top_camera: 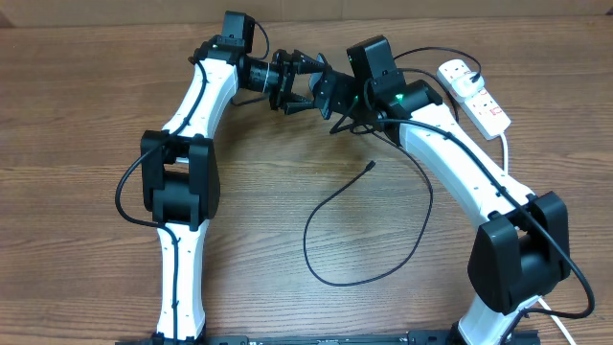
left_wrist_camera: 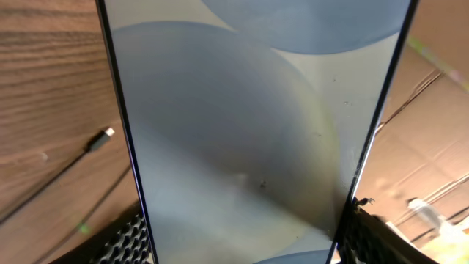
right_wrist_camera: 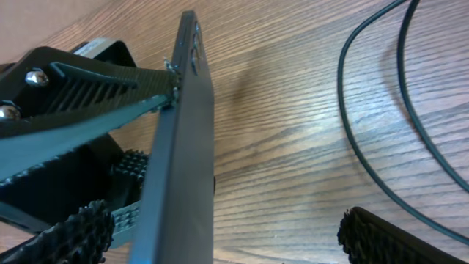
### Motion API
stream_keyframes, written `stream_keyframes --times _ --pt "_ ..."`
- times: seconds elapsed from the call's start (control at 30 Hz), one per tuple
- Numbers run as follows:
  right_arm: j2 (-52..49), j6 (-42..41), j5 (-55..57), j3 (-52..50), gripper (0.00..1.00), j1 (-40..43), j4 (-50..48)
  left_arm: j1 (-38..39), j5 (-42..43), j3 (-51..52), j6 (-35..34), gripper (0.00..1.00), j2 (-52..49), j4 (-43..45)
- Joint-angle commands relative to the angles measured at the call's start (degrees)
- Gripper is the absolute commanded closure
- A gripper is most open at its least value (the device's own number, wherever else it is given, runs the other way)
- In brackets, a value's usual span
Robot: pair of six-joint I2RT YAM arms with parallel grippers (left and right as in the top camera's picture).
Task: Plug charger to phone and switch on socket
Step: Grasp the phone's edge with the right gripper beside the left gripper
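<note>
My right gripper should take hold of the phone's loose end (top_camera: 332,93) (right_wrist_camera: 178,226) across its flat sides, so my left gripper is free to grip it again for plugging the charger.
My left gripper (top_camera: 300,81) (left_wrist_camera: 245,246) is shut on the phone (top_camera: 323,89), held up above the table at the back. The phone's pale blue-grey screen (left_wrist_camera: 249,125) fills the left wrist view. In the right wrist view the phone (right_wrist_camera: 183,154) shows edge-on. My right gripper (top_camera: 339,103) (right_wrist_camera: 227,238) is open, with the phone's edge between its fingers, close to the left one. The charger's black cable (top_camera: 330,206) lies looped on the table, its connector tip (top_camera: 372,165) (left_wrist_camera: 108,133) free. Its plug end is in the socket. The socket (top_camera: 476,94), a white power strip, lies at the back right.
The charger cable's loop (right_wrist_camera: 366,147) runs across the wooden table under and in front of my right arm. The power strip's white cord (top_camera: 506,149) runs down the right side. A beige tiled floor shows behind the phone.
</note>
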State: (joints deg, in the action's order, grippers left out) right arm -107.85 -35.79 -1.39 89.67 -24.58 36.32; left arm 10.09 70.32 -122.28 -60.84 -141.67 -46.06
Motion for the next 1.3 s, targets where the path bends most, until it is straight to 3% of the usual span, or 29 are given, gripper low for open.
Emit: stream_keyframes --times 0.0,0.43,0.77,1.27 --pt "0.2 -0.4 3.4 0.3 0.07 -0.2 -1.2 -0.4 3.7 -1.7 -6.2 0.36 -0.3 1.3" --pt "0.2 1.7 3.9 0.3 0.46 -1.7 -4.4 -0.3 3.6 -1.7 -11.5 0.37 -0.3 2.0" --pt "0.2 3.1 11.1 0.3 0.48 -4.6 -4.8 -0.3 2.7 -1.7 -12.9 0.38 -0.3 3.4" --pt "0.2 3.3 12.3 0.3 0.68 -4.7 -4.6 -0.3 3.5 -1.7 -11.4 0.39 -0.3 4.4"
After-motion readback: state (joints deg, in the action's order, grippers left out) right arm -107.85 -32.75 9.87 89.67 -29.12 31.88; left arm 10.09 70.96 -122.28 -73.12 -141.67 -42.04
